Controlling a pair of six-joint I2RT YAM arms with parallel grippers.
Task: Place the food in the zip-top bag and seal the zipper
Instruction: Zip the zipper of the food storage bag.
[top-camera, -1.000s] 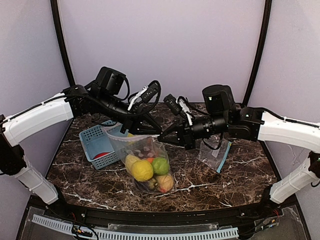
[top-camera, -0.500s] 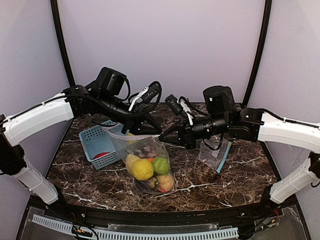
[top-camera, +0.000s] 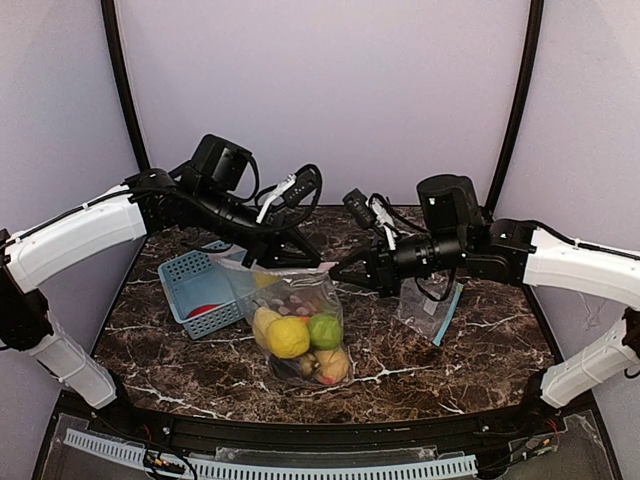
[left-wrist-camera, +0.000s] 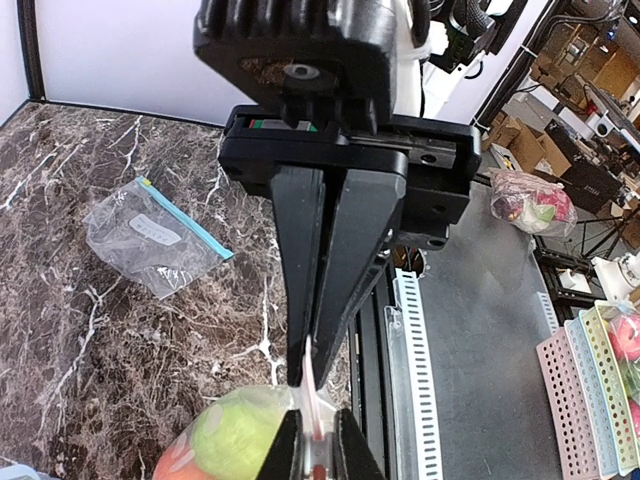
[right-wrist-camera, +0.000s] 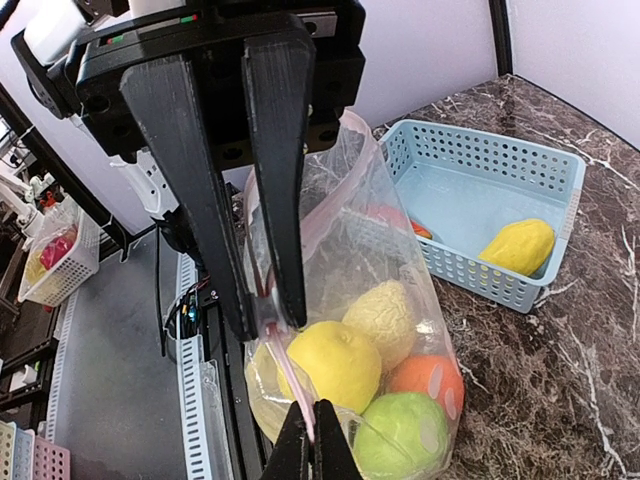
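Note:
My left gripper would slide sideways now and press the zipper strip together, as my right gripper pins the end of the pink zipper strip (left-wrist-camera: 312, 395).
A clear zip-top bag (top-camera: 298, 300) hangs between my two grippers, its bottom on the table. Inside it lies food: a yellow lemon (right-wrist-camera: 340, 365), a green apple (right-wrist-camera: 400, 435), an orange (right-wrist-camera: 432, 378) and a pale bumpy fruit (right-wrist-camera: 385, 315). My left gripper (top-camera: 300, 260) is shut on the bag's pink zipper strip (left-wrist-camera: 312, 395). My right gripper (top-camera: 337, 273) is shut on the same strip, a little to the right and facing the left one. A yellow piece (right-wrist-camera: 520, 246) and a red piece (top-camera: 205, 310) lie in the light-blue basket (top-camera: 190, 275).
The basket stands left of the bag, touching it. A second, flat zip-top bag (top-camera: 432, 305) with a blue strip lies on the marble table (top-camera: 450, 350) to the right, under the right arm. The table's front edge runs close in front of the bag.
My right gripper has moved a little to the right, away from the left gripper, pulling the strip's end with it. The bag's top is stretched wider. The left arm has hardly moved.

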